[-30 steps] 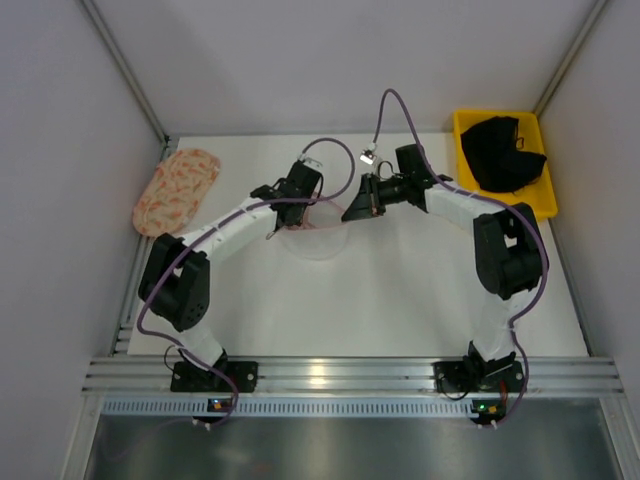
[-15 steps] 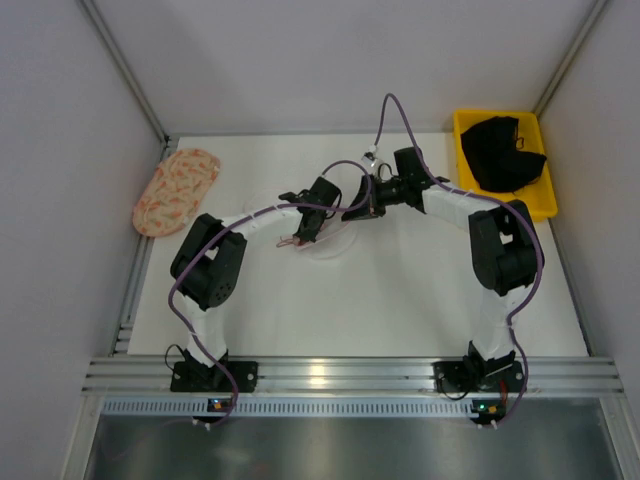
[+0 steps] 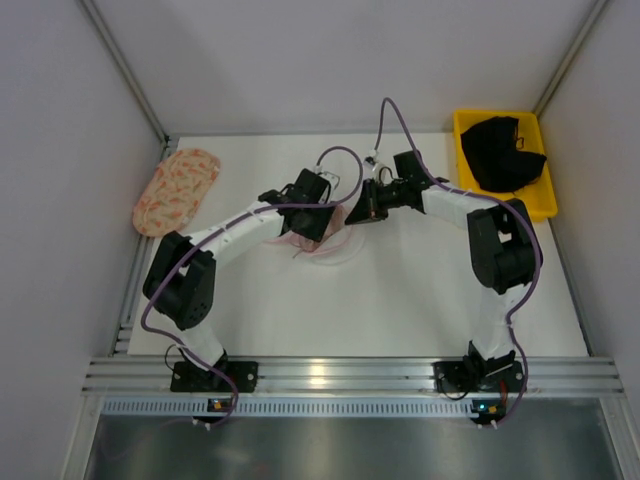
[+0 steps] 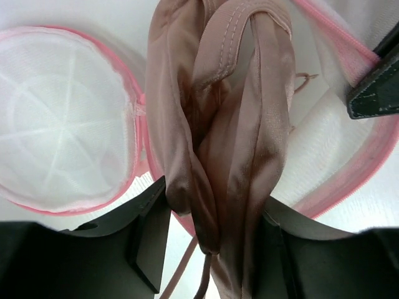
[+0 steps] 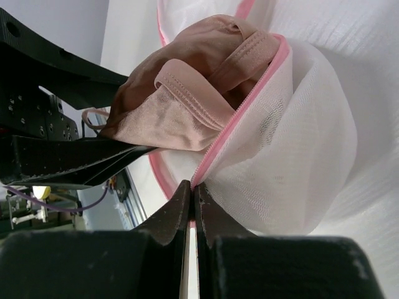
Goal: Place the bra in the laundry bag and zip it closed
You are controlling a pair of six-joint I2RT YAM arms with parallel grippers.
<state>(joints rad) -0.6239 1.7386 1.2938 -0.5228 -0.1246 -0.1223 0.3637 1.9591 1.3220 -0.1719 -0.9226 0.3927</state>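
Note:
My left gripper next has to grab the bra [image 4: 230, 124] by its bunched end [image 4: 215, 215] outside the laundry bag, to tuck the bra's leading half inside.
The pale pink bra [image 4: 230, 124] lies bunched in the mouth of the white mesh laundry bag [image 4: 62, 118]. My left gripper [image 4: 212, 243] is open, and the fabric hangs loosely between its two fingers. My right gripper [image 5: 193, 187] is shut on the bag's pink zip rim and holds the opening up, with the bra [image 5: 181, 99] half inside the laundry bag [image 5: 293, 143]. From above, both grippers meet at the bag [image 3: 338, 250] in the middle of the table: the left gripper [image 3: 318, 230] over it, the right gripper [image 3: 354, 214] at its far edge.
A yellow bin [image 3: 548, 205] holding a black garment [image 3: 505, 150] stands at the back right. A peach patterned oval fabric piece [image 3: 177, 190] lies at the back left by the wall. White walls close in the table on three sides.
My left arm has carried the bra from the left to the bag's mouth, and its jaws have spread apart around the fabric. The right gripper has stayed pinched on the rim.

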